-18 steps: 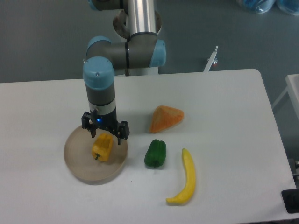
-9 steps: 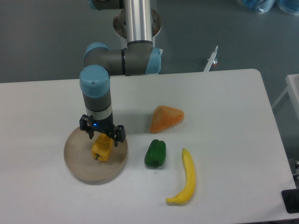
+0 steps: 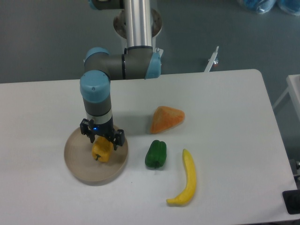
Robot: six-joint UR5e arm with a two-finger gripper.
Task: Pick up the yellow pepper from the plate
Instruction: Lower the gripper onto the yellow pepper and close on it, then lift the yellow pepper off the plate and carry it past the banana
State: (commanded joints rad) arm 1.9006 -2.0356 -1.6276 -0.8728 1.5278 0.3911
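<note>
My gripper will next grab the pepper by its rounded body (image 3: 102, 150) to pick up the yellow pepper from the beige plate (image 3: 79, 164).
The yellow pepper (image 3: 101, 151) lies on the round beige plate (image 3: 79, 164) at the left of the white table. My gripper (image 3: 101, 140) hangs straight down over the pepper, its dark fingers spread to either side of the pepper's top. The jaws look open around it, not closed on it. The gripper body hides the pepper's upper part.
A green pepper (image 3: 156, 153) lies just right of the plate. An orange triangular wedge (image 3: 166, 118) sits behind it. A long yellow banana (image 3: 185, 182) lies at the front right. The table edge runs along the right side (image 3: 274, 112).
The gripper has shifted slightly left and come down over the yellow pepper, so more of the pepper is now covered. The pepper and the other things have not moved.
</note>
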